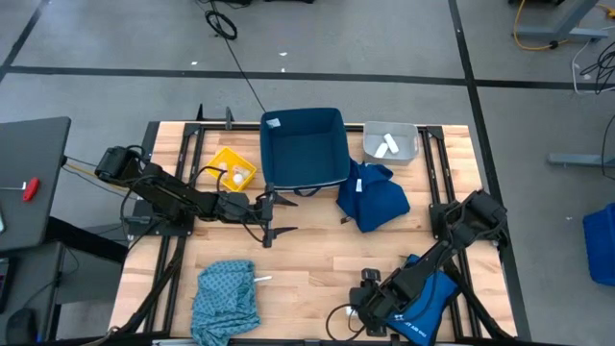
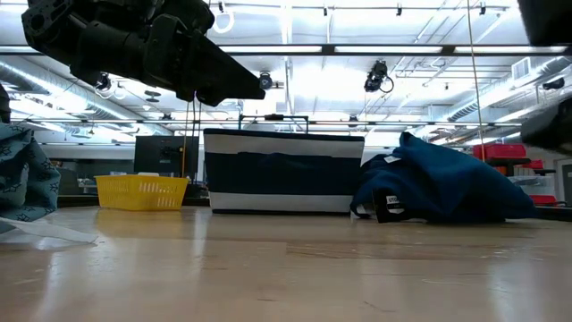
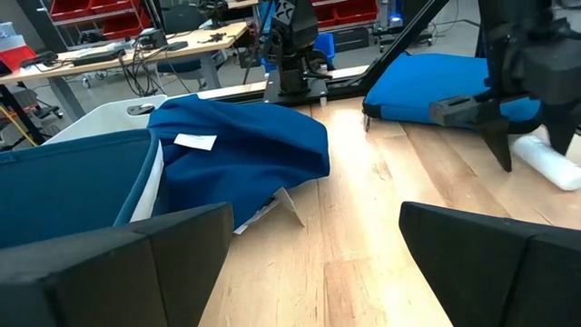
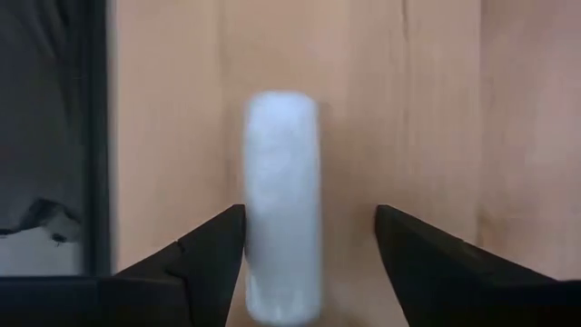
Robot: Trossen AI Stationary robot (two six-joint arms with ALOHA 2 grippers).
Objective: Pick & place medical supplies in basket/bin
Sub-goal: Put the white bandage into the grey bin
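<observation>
My right gripper pinches the white packet by its long sides, near the middle, next. Then it puts the packet in the grey tub [image 1: 389, 142].
My right gripper [image 4: 309, 227] is open at the table's near right, low over a white oblong packet [image 4: 283, 204] that lies flat on the wood. One finger stands on each side of the packet, one of them close beside it. My left gripper [image 1: 268, 216] hovers open at mid-table, just near of the navy tub [image 1: 306, 144]. The dark blue cloth [image 1: 373, 197] lies heaped against that tub's right corner. The teal cloth [image 1: 226, 293] is bunched at the near left edge. The grey tub [image 1: 389, 142] holds white packets, and the yellow tub [image 1: 233, 168] sits left of the navy one.
The royal-blue pouch [image 1: 428, 303] lies under my right arm at the near right corner. A small white item [image 1: 261, 280] rests beside the teal cloth. Bare wood stretches between the two grippers. Black frame rails run along both sides of the table.
</observation>
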